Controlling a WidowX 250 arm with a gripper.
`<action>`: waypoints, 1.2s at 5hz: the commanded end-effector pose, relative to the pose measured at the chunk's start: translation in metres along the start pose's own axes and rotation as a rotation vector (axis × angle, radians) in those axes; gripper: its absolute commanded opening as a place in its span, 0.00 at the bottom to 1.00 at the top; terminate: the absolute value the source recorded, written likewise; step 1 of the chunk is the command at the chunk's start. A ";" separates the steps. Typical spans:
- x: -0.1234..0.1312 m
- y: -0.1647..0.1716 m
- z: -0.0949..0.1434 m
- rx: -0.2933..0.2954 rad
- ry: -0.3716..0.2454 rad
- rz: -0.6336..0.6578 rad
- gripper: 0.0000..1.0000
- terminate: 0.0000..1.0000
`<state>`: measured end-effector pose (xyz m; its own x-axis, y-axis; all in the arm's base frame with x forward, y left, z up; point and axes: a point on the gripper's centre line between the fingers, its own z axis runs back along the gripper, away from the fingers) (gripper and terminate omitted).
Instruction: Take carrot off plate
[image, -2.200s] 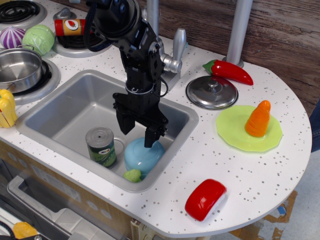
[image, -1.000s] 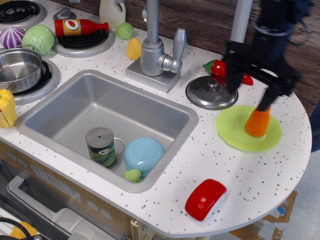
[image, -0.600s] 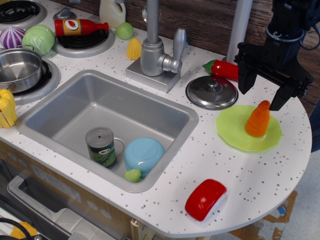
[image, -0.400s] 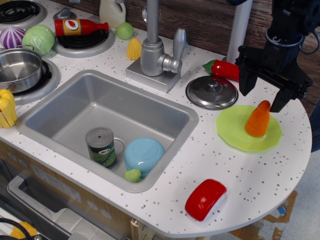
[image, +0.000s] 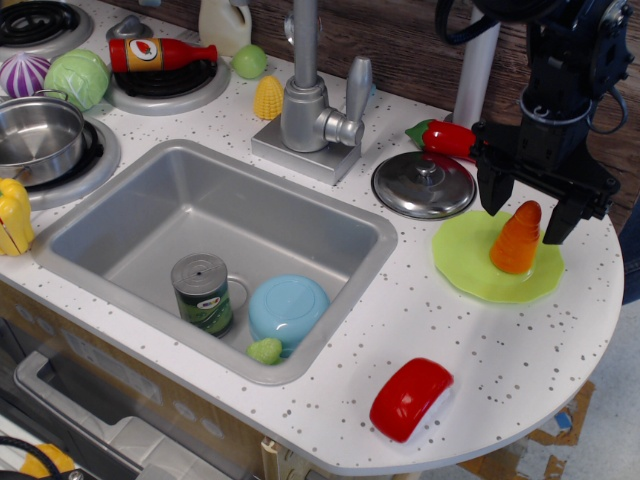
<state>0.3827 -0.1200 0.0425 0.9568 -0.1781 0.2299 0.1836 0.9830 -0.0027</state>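
My gripper will take the carrot off the lime-green plate (image: 470, 268), so it will next grab the carrot by its tapered tip (image: 527, 214).
The orange carrot (image: 517, 240) stands upright on the lime-green plate (image: 470, 268) at the right end of the counter. My gripper (image: 526, 217) is open and hangs over the carrot. Its two black fingers (image: 494, 192) stand either side of the carrot's tip, apart from it. The carrot's lower body shows fully below the fingers.
A steel lid (image: 423, 185) lies left of the plate and a red chili pepper (image: 452, 139) behind it. A red rounded toy (image: 410, 397) lies near the front edge. The sink (image: 150, 215) holds a can (image: 203, 292) and a blue bowl (image: 288, 308). The counter edge curves just right of the plate.
My gripper has moved from the sink across to the plate and has come down, so its open fingers now straddle the carrot's tip. The carrot and plate have not moved.
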 end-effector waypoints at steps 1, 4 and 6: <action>0.007 0.000 0.008 -0.012 -0.044 0.031 0.00 0.00; 0.003 0.019 0.040 0.058 0.052 0.019 0.00 0.00; -0.044 0.041 0.041 0.116 0.123 0.084 0.00 0.00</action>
<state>0.3217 -0.0651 0.0409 0.9928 -0.1084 0.0520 0.1029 0.9899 0.0976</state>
